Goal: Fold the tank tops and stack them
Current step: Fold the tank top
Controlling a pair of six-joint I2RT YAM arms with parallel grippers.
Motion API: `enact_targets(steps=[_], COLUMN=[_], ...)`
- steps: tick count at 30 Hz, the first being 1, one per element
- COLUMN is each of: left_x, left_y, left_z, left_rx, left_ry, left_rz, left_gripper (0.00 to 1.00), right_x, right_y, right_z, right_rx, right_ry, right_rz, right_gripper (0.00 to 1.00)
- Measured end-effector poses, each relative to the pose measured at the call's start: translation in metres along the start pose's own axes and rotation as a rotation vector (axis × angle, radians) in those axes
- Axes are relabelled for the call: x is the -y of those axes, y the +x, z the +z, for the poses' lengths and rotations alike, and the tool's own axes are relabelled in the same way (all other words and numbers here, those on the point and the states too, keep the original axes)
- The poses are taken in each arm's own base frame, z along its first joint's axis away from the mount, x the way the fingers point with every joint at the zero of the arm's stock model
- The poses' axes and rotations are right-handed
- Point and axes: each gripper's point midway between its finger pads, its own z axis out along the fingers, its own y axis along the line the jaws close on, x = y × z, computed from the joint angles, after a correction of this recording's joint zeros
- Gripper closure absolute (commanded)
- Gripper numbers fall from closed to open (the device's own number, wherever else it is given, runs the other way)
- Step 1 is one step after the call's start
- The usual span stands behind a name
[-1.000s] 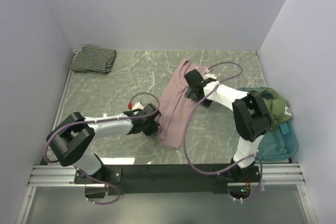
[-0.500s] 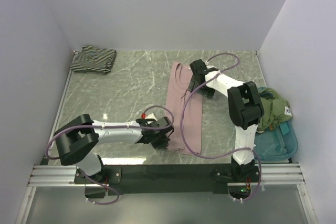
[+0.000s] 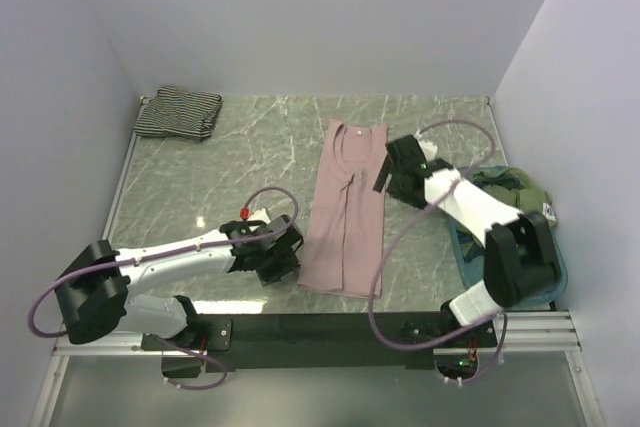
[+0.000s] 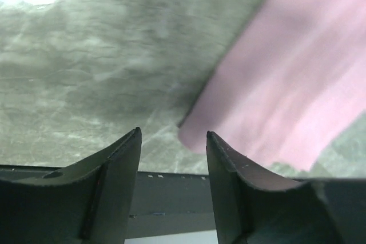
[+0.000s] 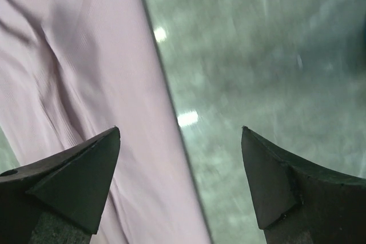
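Note:
The near hem corner [image 3: 304, 283] [image 4: 191, 135] of the mauve-pink tank top is beside my left gripper's fingers. My left gripper will grab the tank top there next, to fold the hem toward the neck.
The mauve-pink tank top [image 3: 345, 215] lies flat on the marble table as a long narrow strip, neck toward the back wall. My left gripper [image 3: 283, 263] sits just left of its near left corner, open, holding nothing. In the left wrist view that gripper [image 4: 173, 136] frames some bare table, and the pink corner [image 4: 274, 95] shows just inside the right finger. My right gripper [image 3: 390, 175] hovers at the top's right edge, wide open and empty. In the right wrist view, the right gripper [image 5: 180, 134] straddles that pink edge [image 5: 86, 84]. The striped tank top [image 3: 178, 113] rests folded at the back left.
A teal tray [image 3: 545, 282] at the right edge holds an olive-green garment [image 3: 520, 202]. White walls close in the left, back and right sides. A black rail [image 3: 330, 329] runs along the near edge, close to the pink top's hem.
My left gripper has opened, let go of the pink top's near corner and drawn back left. My right gripper has moved from the neckline to the right and nearer. The top now lies straighter.

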Motion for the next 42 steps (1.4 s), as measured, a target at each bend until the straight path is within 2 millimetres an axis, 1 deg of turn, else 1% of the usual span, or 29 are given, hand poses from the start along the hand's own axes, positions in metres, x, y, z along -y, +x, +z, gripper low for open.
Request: enact_targets(steps=[2, 4, 5, 7, 10, 12, 17, 20, 24, 27, 30, 35, 37, 38, 39, 40, 41, 42], left_x=[0.007, 0.013, 0.014, 0.014, 0.008, 0.006, 0.005, 0.011, 0.021, 0.026, 0.028, 0.026, 0.025, 0.025, 0.025, 0.025, 0.025, 0.025], left_y=[-0.001, -0.001, 0.001, 0.004, 0.011, 0.013, 0.017, 0.020, 0.025, 0.028, 0.030, 0.031, 0.031, 0.032, 0.033, 0.034, 0.035, 0.036], left_z=[-0.004, -0.005, -0.004, 0.001, 0.011, 0.016, 0.024, 0.025, 0.027, 0.028, 0.030, 0.031, 0.031, 0.031, 0.031, 0.031, 0.031, 0.032], left_rx=[-0.001, 0.000, -0.003, -0.017, -0.048, -0.059, -0.079, -0.093, -0.109, -0.117, -0.125, -0.128, -0.124, -0.125, -0.127, -0.130, -0.132, -0.134], left_ry=[0.043, 0.084, 0.098, 0.120, 0.126, 0.126, 0.161, 0.203, 0.274, 0.307, 0.323, 0.320, 0.315, 0.315, 0.315, 0.314, 0.314, 0.312], left_rz=[0.036, 0.066, 0.087, 0.118, 0.170, 0.195, 0.236, 0.243, 0.244, 0.246, 0.252, 0.252, 0.254, 0.256, 0.260, 0.262, 0.262, 0.263], left_gripper=[0.42, 0.41, 0.42, 0.42, 0.42, 0.41, 0.42, 0.43, 0.45, 0.50, 0.54, 0.60, 0.62, 0.62, 0.63, 0.65, 0.66, 0.69], right_x=[0.010, 0.016, 0.020, 0.025, 0.029, 0.033, 0.039, 0.041, 0.035, 0.032, 0.032, 0.034, 0.036, 0.037, 0.038, 0.038, 0.039, 0.040], right_y=[0.020, 0.044, 0.061, 0.094, 0.132, 0.147, 0.174, 0.198, 0.215, 0.222, 0.231, 0.242, 0.246, 0.247, 0.249, 0.249, 0.250, 0.251], right_z=[-0.010, -0.014, -0.016, -0.021, -0.032, -0.040, -0.054, -0.059, -0.070, -0.075, -0.079, -0.086, -0.088, -0.088, -0.088, -0.089, -0.088, -0.087], right_rx=[-0.006, -0.028, -0.051, -0.092, -0.143, -0.160, -0.185, -0.227, -0.249, -0.258, -0.277, -0.309, -0.321, -0.325, -0.329, -0.331, -0.333, -0.337], right_ry=[-0.023, -0.041, -0.046, -0.064, -0.109, -0.137, -0.192, -0.202, -0.242, -0.268, -0.278, -0.276, -0.271, -0.267, -0.262, -0.261, -0.254, -0.249], right_rz=[0.000, -0.009, -0.022, -0.050, -0.071, -0.056, -0.024, -0.028, -0.011, 0.030, 0.060, 0.096, 0.101, 0.103, 0.108, 0.110, 0.115, 0.120], right_gripper=[0.08, 0.08, 0.08, 0.08, 0.09, 0.09, 0.09, 0.10, 0.11, 0.14, 0.14, 0.20, 0.26, 0.27, 0.30, 0.35, 0.37, 0.41])
